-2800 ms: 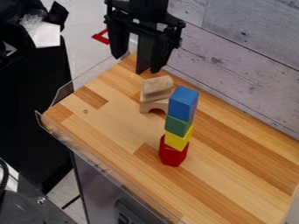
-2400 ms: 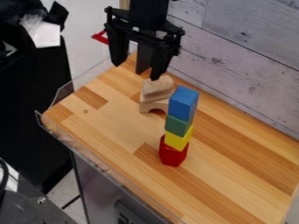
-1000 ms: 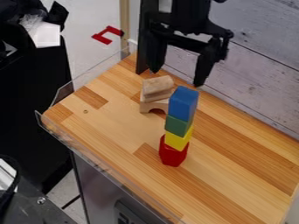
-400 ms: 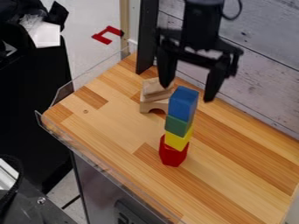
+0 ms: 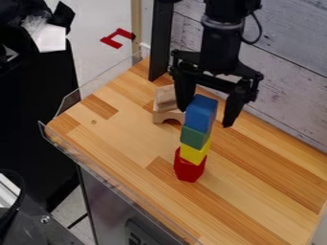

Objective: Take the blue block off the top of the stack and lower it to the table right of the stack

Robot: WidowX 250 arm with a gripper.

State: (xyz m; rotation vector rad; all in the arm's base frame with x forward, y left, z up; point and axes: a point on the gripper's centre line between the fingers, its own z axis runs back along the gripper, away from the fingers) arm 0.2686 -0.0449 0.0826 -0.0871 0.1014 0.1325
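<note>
My gripper will grab the blue block (image 5: 201, 113) by its sides next, to lift it off the block tower.
My gripper (image 5: 205, 117) hangs open around the top of a block tower, one finger at the left of the blue block (image 5: 201, 113) and the other off to its right with a gap. Below the blue block are a green block (image 5: 193, 137), a yellow block (image 5: 194, 152) and, at the bottom, a red block (image 5: 189, 166) standing on the wooden table (image 5: 121, 139). Behind the tower to the left, a plain wooden block (image 5: 166, 97) rests on a wooden arch (image 5: 165, 115), partly hidden by my left finger.
A whitewashed plank wall (image 5: 287, 81) runs along the table's back right side. A dark upright post (image 5: 160, 43) stands at the back corner. Clear plastic edging (image 5: 105, 177) lines the table's left and front edges.
My gripper has moved right from the back left corner and then down toward the tower, staying open. The tower and the wooden pieces have kept their places.
</note>
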